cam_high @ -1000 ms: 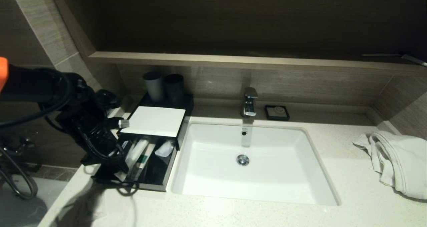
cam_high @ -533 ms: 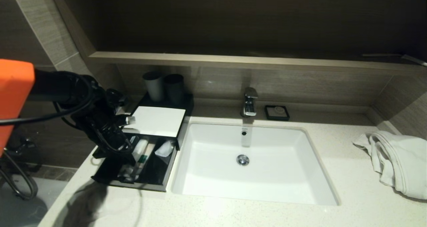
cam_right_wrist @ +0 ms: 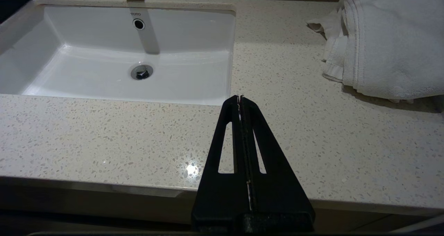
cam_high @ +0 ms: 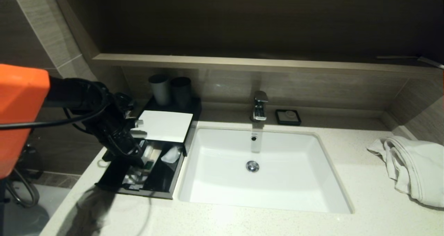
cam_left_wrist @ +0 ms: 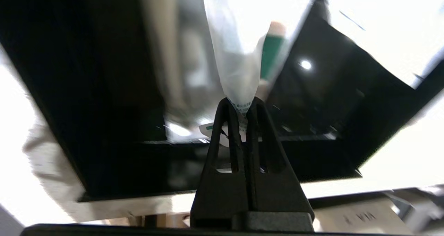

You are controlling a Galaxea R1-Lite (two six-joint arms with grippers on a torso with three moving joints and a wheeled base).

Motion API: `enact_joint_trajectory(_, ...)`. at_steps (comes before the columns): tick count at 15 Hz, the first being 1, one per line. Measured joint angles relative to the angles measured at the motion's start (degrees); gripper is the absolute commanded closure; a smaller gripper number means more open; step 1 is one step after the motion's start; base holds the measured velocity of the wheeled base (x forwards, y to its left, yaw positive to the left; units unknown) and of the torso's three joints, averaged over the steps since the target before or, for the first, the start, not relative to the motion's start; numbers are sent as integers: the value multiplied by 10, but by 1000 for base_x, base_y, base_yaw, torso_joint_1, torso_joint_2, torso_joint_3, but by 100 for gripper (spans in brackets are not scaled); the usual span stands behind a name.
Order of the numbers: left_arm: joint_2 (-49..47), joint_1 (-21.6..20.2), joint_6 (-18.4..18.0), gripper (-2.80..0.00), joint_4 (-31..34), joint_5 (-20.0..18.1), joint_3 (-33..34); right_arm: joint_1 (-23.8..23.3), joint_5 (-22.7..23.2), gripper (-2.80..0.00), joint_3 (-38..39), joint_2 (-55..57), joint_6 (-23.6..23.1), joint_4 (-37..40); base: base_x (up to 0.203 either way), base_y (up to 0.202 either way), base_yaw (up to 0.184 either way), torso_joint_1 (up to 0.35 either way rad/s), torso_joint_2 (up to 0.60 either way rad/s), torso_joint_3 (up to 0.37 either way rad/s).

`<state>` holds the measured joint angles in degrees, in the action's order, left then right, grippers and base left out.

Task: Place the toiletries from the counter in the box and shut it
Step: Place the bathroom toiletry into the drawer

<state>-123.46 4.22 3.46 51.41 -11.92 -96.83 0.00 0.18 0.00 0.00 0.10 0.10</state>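
The sachet's end is in my left gripper's fingers inside the box's front edge, so it is time to let go now; the sachet would settle on the packets.
The black box stands on the counter left of the sink, its front part open, with its white lid over the back part. Several white packets lie inside. My left gripper hangs over the open part. In the left wrist view it is shut on the end of a whitish plastic packet, which points into the box. My right gripper is shut and empty above the counter's front edge, out of the head view.
The white sink with its faucet fills the middle. Two dark cups stand on the back end of the box. A soap dish sits by the faucet. A white towel lies at the right.
My left arm has moved to the right and toward the back over the open box, carrying the packet. The right arm has not moved.
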Motion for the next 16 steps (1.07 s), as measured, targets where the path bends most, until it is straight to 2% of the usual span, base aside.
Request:
enact_joint_trajectory(4, -4, 0, 1, 0, -4, 11, 0, 0, 0, 0, 0, 0, 0, 0, 0, 0, 0, 0, 0, 0)
enact_joint_trajectory(5, -3, 0, 1, -280, -4, 11, 0, 0, 0, 0, 0, 0, 0, 0, 0, 0, 0, 0, 0, 0)
enact_joint_trajectory(10, 12, 4, 3, -280, 1, 10, 0, 0, 0, 0, 0, 0, 0, 0, 0, 0, 0, 0, 0, 0)
enact_joint_trajectory(16, 79, 17, 31, -280, 9, 8, 5, 0, 0, 0, 0, 0, 0, 0, 0, 0, 0, 0, 0, 0)
